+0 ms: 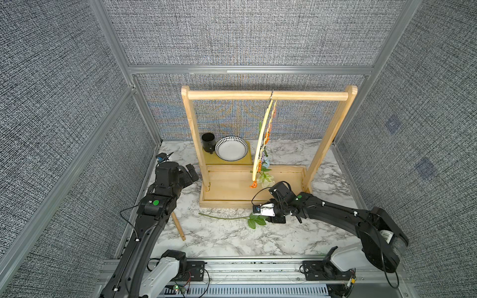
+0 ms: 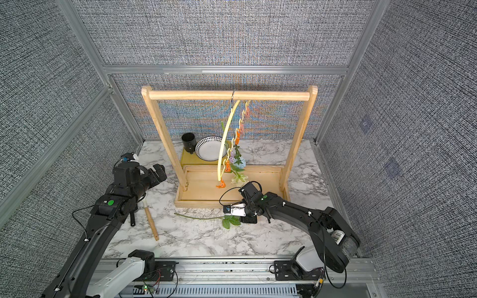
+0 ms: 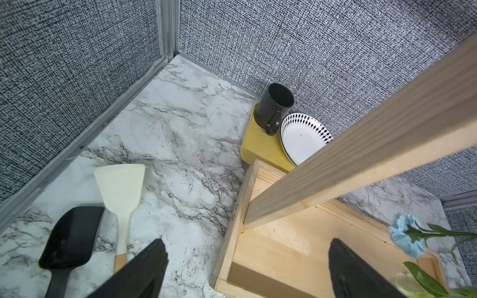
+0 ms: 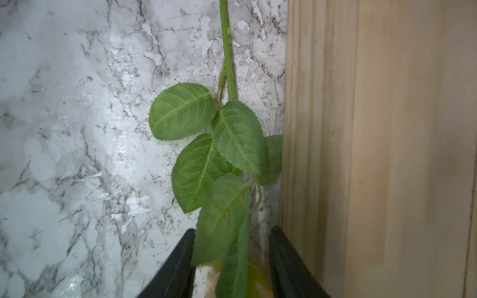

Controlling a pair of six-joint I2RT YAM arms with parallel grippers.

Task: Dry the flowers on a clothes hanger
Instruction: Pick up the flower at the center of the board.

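Note:
I should grab the flower by its leafy head end with my right gripper next. The bare stem then stays free for my left gripper to hang.
The pale yellow clothes hanger (image 1: 260, 144) (image 2: 224, 144) hangs edge-on by its hook from the rack's top bar. Two flowers dangle from its clips: a light blue bloom (image 1: 265, 163) (image 3: 404, 237) and a cream rose (image 1: 267, 178) (image 2: 240, 178). An orange clip (image 1: 253, 184) sits at its low end. A third flower (image 1: 227, 218) (image 2: 198, 217) lies on the marble in front of the rack base, its leaves (image 4: 237, 136) between my right gripper's (image 4: 232, 231) (image 1: 267, 219) fingers. Those jaws stand apart, and its head is mostly hidden. My left gripper (image 3: 247, 242) (image 1: 189, 171) is wide open and empty over the base's left corner.
The wooden rack (image 1: 268, 95) stands on a tray-like base (image 1: 232, 188). Behind it a yellow block (image 1: 248, 160) carries a black mug (image 1: 208, 142) and a patterned plate (image 1: 231, 149). A cream spatula (image 3: 120, 183) and a black one (image 3: 71, 237) lie by the left arm.

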